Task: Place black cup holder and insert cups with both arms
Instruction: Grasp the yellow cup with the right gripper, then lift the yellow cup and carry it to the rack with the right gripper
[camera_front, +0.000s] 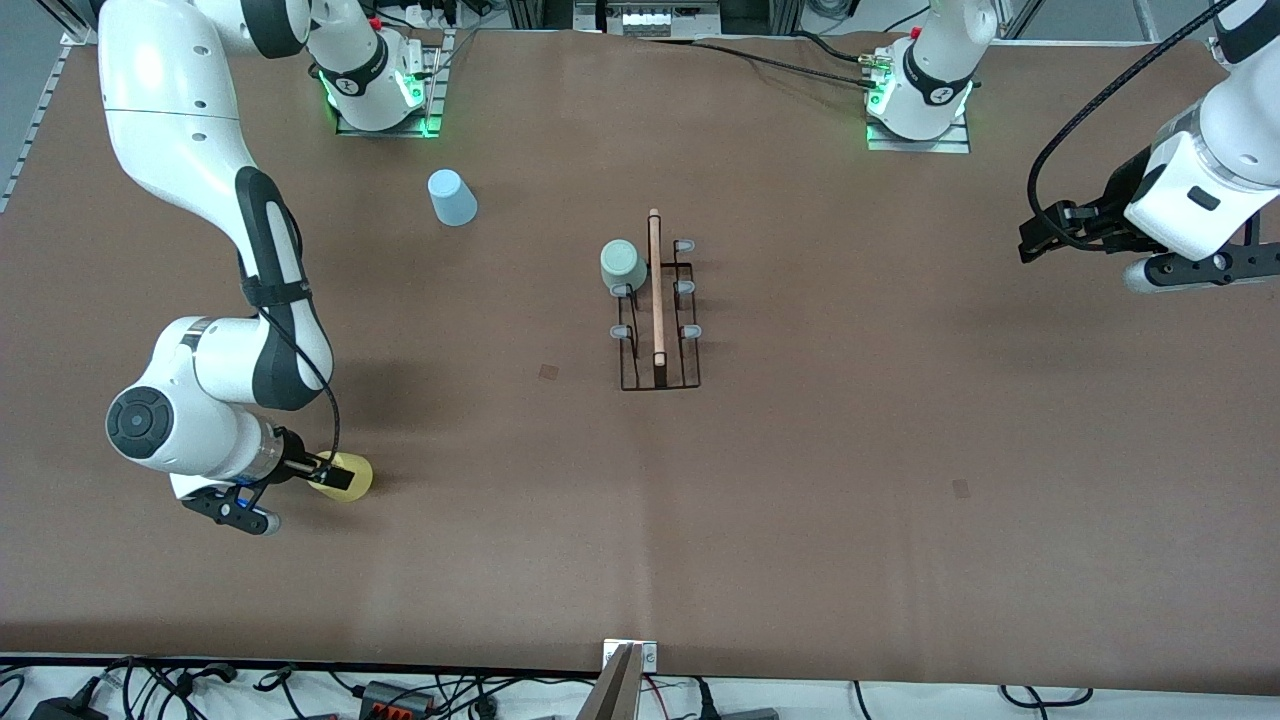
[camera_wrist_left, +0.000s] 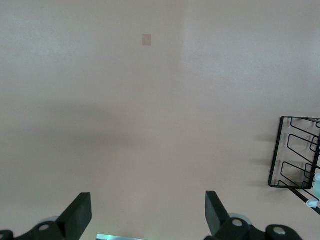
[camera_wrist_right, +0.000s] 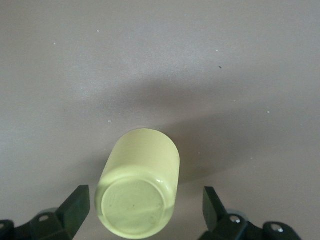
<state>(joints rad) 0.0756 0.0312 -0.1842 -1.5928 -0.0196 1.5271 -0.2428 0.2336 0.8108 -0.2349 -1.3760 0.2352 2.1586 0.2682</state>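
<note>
My right gripper closes on the yellow cup now, since in the right wrist view its fingers are on either side of the yellow cup's sides beside its base (camera_wrist_right: 132, 205).
The black cup holder (camera_front: 657, 340) stands at the table's middle, its wooden rod on top. A sage green cup (camera_front: 622, 265) sits on one of its prongs, on the side toward the right arm. A light blue cup (camera_front: 452, 197) stands upside down near the right arm's base. The yellow cup (camera_front: 361, 480) stands upside down on the table toward the right arm's end. My right gripper (camera_front: 335, 476) is open around it; in the right wrist view (camera_wrist_right: 145, 200) the cup (camera_wrist_right: 142, 165) shows its base, with gaps to both fingers. My left gripper (camera_front: 1032, 242) is open, empty and raised over the left arm's end (camera_wrist_left: 147, 205); the holder (camera_wrist_left: 295, 155) shows at that view's edge.
The brown table cover (camera_front: 800, 480) has two small darker patches (camera_front: 549, 371), (camera_front: 961, 488). Cables and a camera mount (camera_front: 625, 680) lie along the table edge nearest the front camera.
</note>
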